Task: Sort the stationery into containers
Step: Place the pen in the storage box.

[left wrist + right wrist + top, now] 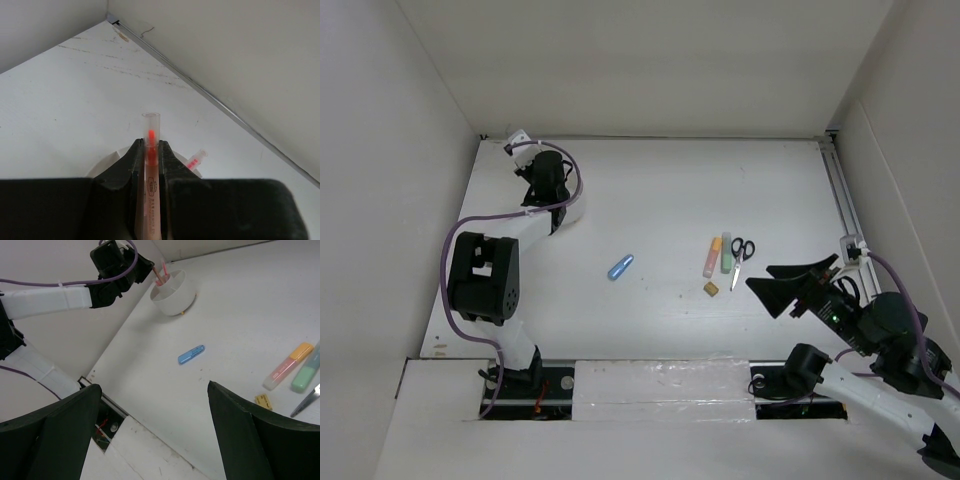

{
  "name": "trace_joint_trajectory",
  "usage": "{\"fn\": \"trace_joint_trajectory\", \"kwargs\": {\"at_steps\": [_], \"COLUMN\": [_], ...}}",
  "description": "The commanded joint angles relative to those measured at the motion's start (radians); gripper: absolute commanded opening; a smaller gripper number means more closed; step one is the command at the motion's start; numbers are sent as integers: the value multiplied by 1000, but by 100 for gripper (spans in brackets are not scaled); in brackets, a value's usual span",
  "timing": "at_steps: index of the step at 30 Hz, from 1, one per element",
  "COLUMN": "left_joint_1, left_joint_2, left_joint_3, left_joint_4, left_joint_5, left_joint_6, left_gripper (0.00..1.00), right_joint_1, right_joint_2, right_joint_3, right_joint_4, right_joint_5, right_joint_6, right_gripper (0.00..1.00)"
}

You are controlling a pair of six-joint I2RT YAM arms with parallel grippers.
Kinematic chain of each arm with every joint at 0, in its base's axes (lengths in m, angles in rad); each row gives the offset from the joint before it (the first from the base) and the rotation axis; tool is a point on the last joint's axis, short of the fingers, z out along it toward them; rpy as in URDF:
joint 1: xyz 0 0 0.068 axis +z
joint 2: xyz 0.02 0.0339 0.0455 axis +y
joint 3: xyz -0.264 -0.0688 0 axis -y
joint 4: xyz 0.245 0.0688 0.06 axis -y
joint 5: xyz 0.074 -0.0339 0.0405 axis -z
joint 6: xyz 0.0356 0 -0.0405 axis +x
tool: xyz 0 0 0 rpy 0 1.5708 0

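Note:
The thin pen's lower end points inside the rim of the white cup (570, 214), so my left gripper should open to drop it in.
My left gripper (150, 145) is shut on a thin pen with a red tip (150, 131), held upright over the white cup (107, 162). Another pink pen (196, 159) leans inside that cup. From above, the left gripper (548, 185) sits at the back left, covering most of the cup (570, 214). A blue capsule (621, 267) lies mid-table. An orange highlighter (712, 256), a green highlighter (727, 252), black-handled scissors (741, 255) and a tan eraser (711, 289) lie together at the right. My right gripper (775, 283) hangs open beside them, holding nothing.
The right wrist view shows the cup (175, 292) near the back wall, the blue capsule (191, 354) in the middle, and the highlighters (288, 366) at the right edge. White walls enclose the table. A metal rail (841, 195) runs along the right side.

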Motion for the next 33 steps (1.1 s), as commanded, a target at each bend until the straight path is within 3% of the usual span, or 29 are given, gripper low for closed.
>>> {"fn": "trace_joint_trajectory", "kwargs": {"at_steps": [1,4,8,27,33], "left_joint_1": [6,6,6,6,6], "left_joint_2": [-11,-11,-11,-11,-21], "left_joint_3": [2,2,2,-28,-37], "left_joint_4": [24,15,24,44,53], "left_joint_5": [-38,-38,-27,5,24], "left_joint_6": [13,22,22,32,32], "left_gripper": [0,7,10,5,20], "right_joint_1": [10,10,10,10,10], "right_joint_2": [-13,-13,-13,-13,-13], "right_joint_3": [-1,-1,-1,-1,-1], "right_joint_4": [31,31,31,31,31], "right_joint_5": [-9,-18,-19,-9,-9], "right_joint_6": [-7,-7,-7,-7,-7], "right_gripper": [93,93,93,93,93]}}
